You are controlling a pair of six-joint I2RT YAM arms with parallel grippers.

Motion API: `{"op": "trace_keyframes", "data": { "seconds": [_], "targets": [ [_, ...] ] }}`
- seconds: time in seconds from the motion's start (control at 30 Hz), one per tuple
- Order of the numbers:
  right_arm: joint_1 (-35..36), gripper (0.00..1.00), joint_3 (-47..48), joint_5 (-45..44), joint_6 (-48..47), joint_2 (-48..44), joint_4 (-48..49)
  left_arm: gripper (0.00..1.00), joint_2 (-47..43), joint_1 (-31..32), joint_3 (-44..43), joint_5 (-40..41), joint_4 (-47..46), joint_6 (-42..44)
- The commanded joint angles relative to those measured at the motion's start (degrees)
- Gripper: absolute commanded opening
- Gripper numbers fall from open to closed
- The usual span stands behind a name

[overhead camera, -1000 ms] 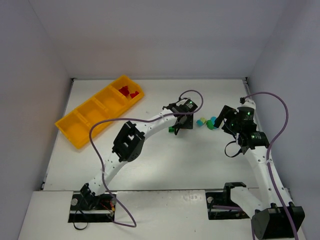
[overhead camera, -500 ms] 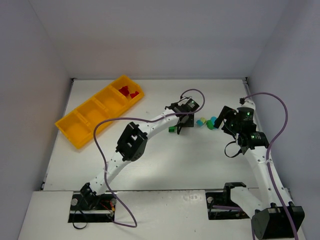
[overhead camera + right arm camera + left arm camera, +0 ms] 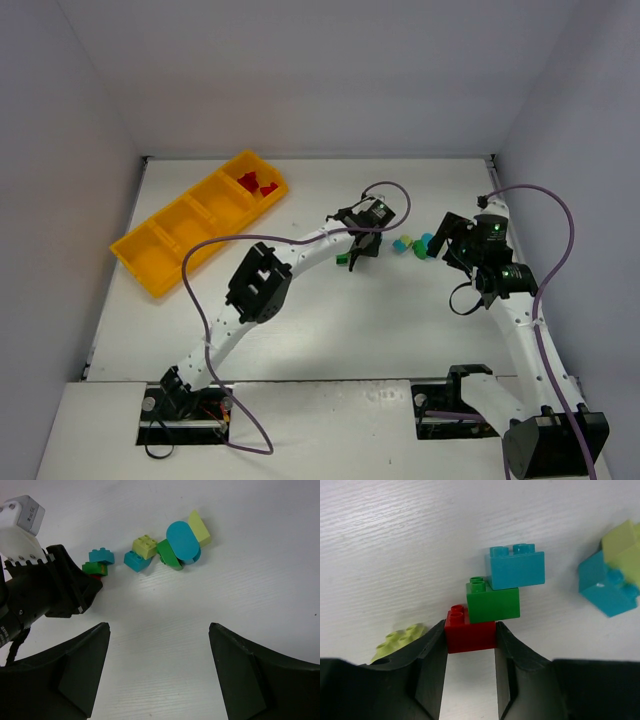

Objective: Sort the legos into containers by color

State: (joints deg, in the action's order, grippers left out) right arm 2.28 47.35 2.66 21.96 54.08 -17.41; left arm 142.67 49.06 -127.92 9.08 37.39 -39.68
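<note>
The red lego (image 3: 470, 634) would come up with the green and light blue legos attached if I lifted now, as my left gripper's fingers are closed on both its sides.
My left gripper (image 3: 470, 628) is shut on a red lego (image 3: 470, 637) on the table, one jaw against each side. A green lego (image 3: 493, 603) and a light blue lego (image 3: 515, 570) step up from it and look joined to it. A yellow-green rounded lego (image 3: 399, 641) lies to the left. More legos, blue (image 3: 135, 560), yellow-green (image 3: 145, 546), green (image 3: 169, 555) and a blue rounded one (image 3: 182, 541), cluster between the arms (image 3: 412, 245). My right gripper (image 3: 159, 630) is open and empty, just right of the cluster (image 3: 456, 246). The yellow-orange tray (image 3: 160, 262) lies at the far left.
Red legos (image 3: 257, 184) lie in the tray's far right compartment; the other three compartments look bare. A small green piece (image 3: 343, 260) lies beside the left gripper (image 3: 360, 246). White walls close in the table on three sides.
The left wrist has shifted only slightly around the stacked legos. The right arm has not moved.
</note>
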Motion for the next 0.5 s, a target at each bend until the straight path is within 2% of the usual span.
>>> {"op": "trace_keyframes", "data": {
  "seconds": [0.0, 0.13, 0.3, 0.47],
  "targets": [
    [-0.3, 0.77, 3.1, 3.2, -2.6, -0.4, 2.0, 0.07, -12.2, -0.4, 4.8, 2.3, -6.0, 9.1],
    [-0.3, 0.8, 6.4, 10.1, -5.8, 0.6, 2.6, 0.07, -21.0, -1.1, 10.5, 2.2, -10.6, 21.7],
    [-0.2, 0.85, 10.4, 19.7, -7.5, 3.1, 4.0, 0.07, -27.3, -4.7, 17.3, -9.0, -15.4, 29.8],
    [-0.2, 0.86, 12.7, 27.6, -6.8, 5.4, 6.7, 0.07, -31.8, -7.4, 19.0, -21.6, -17.5, 39.5]
  ]
}}
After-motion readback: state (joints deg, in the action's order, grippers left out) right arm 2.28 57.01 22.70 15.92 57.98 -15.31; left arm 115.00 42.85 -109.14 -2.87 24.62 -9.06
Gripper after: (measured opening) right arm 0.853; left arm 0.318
